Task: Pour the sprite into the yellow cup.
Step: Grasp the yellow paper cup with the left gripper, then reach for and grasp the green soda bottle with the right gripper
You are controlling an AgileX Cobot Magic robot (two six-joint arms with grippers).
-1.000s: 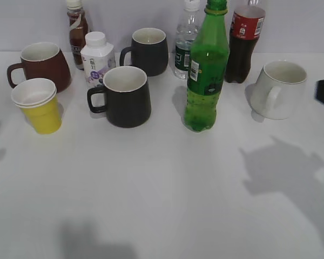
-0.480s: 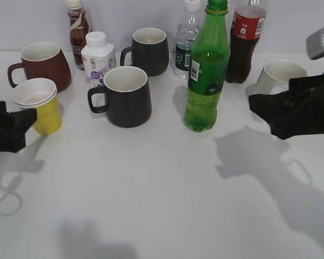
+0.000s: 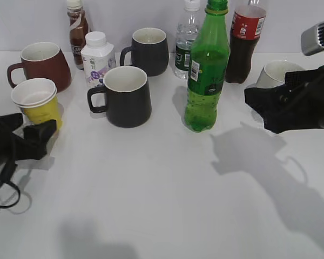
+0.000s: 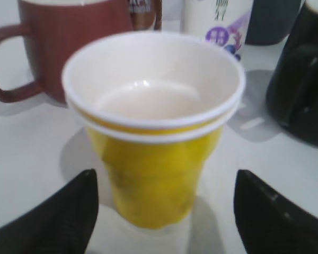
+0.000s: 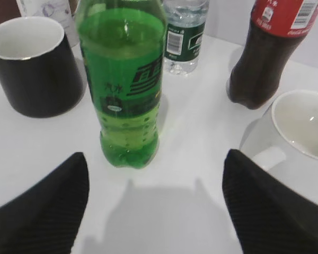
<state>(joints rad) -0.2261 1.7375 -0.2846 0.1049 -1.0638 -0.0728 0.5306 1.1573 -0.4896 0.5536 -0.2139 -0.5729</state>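
My left gripper grabs the yellow cup's tapered body below the cup's rim [image 3: 42, 112] next, to hold the cup steady for the sprite [image 3: 206, 70].
The sprite [image 3: 206, 70], a tall green bottle with its cap on, stands upright at the middle back of the table. In the right wrist view the sprite [image 5: 126, 84] is ahead of my open, empty right gripper [image 5: 155, 180], apart from it. In the exterior view my right gripper [image 3: 264, 100] is to the right of the bottle. The yellow cup [image 3: 39, 106] stands at the left. My left gripper [image 3: 32, 128] is open just in front of it. In the left wrist view the cup [image 4: 153, 132] sits between and just beyond the fingertips of my left gripper [image 4: 164, 201], untouched.
A dark red mug [image 3: 40, 65] is behind the yellow cup. Two black mugs [image 3: 124, 96] [image 3: 148, 51], a white milk bottle [image 3: 97, 56] and a brown drink bottle [image 3: 76, 32] stand at the back. A water bottle [image 3: 188, 38], cola bottle [image 3: 244, 43] and white mug [image 3: 278, 73] are near the sprite.
Both grippers have come into view. The left one moved right up to the yellow cup. The right one moved left toward the sprite. Nothing on the table has moved.
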